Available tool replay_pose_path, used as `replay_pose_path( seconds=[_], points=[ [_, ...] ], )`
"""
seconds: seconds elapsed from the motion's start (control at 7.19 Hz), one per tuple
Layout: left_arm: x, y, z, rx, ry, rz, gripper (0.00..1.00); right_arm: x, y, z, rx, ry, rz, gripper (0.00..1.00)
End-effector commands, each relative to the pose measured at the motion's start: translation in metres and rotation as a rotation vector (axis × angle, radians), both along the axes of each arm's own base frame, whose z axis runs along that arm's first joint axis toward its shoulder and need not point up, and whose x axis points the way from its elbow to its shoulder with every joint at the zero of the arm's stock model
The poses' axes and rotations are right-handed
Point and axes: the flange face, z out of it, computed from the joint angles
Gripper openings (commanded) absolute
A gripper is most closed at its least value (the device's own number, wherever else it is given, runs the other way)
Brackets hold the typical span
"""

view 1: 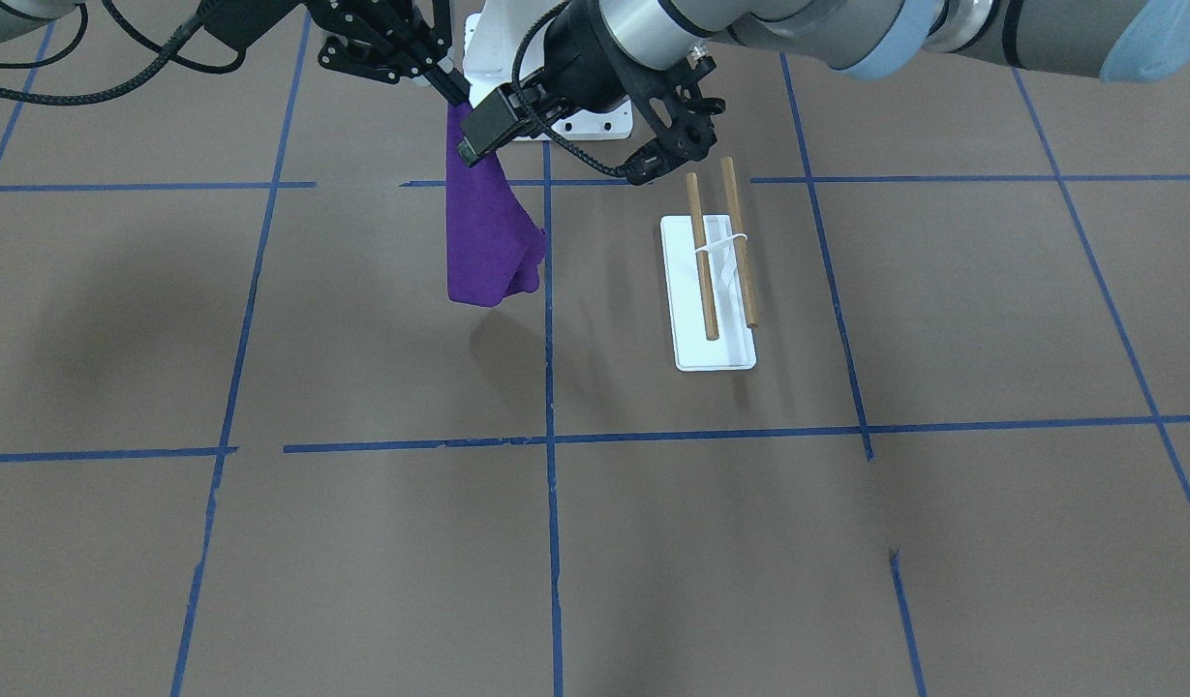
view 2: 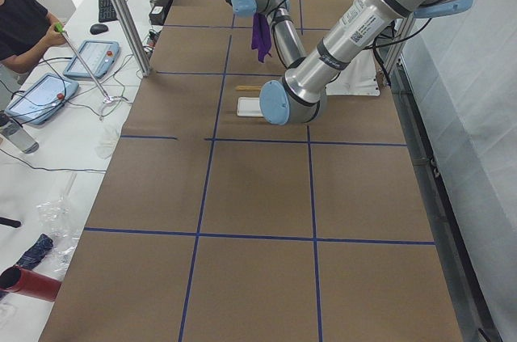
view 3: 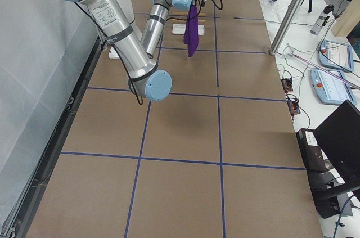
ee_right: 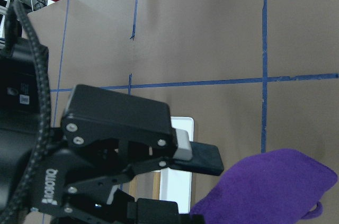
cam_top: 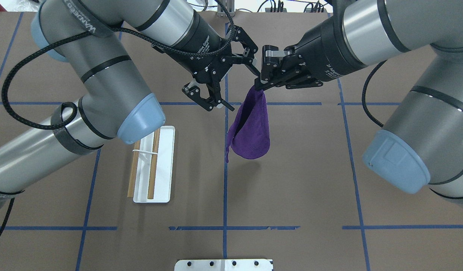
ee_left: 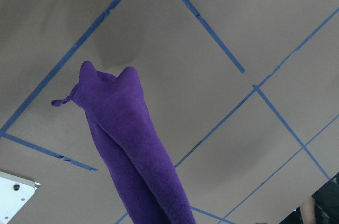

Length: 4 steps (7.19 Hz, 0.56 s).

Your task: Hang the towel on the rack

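The left gripper will carry the purple towel over to the rack [view 1: 709, 279] to hang it, so next it will grab the towel by its top corner [view 1: 460, 114].
A purple towel [cam_top: 250, 131] hangs in the air over the table's middle, bunched at its top. My right gripper [cam_top: 259, 85] is shut on that top corner; in the front view its tips [view 1: 456, 97] pinch the cloth [view 1: 488, 232]. My left gripper [cam_top: 242, 88] is open beside it, with one finger [ee_right: 204, 159] next to the towel's top and the other spread away. It holds nothing. The rack [cam_top: 154, 165], two wooden rods over a white base, stands on the table to the towel's left, partly under my left arm. It also shows in the front view [view 1: 706, 271]. The left wrist view shows the towel [ee_left: 132, 144] hanging.
Blue tape lines cross the brown table. The white robot pedestal plate [cam_top: 223, 264] is at the near edge. An operator [view 2: 20, 23] sits at a side bench with tablets, off the table. Both forearms crowd the space above the rack and the towel.
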Motion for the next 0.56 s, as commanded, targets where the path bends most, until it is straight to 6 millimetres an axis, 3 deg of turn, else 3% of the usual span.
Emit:
replay_pose_path(
  seconds=[0.0, 0.42],
  points=[
    [0.0089, 0.0047, -0.0047, -0.018, -0.001, 0.000, 0.66, -0.0001, -0.0003, -0.0003, 0.001, 0.000, 0.004, 0.00],
    [0.0078, 0.0060, -0.0065, -0.022, 0.002, 0.001, 0.19, 0.0004, 0.0001, -0.0006, 0.003, 0.000, 0.006, 0.00]
  ],
)
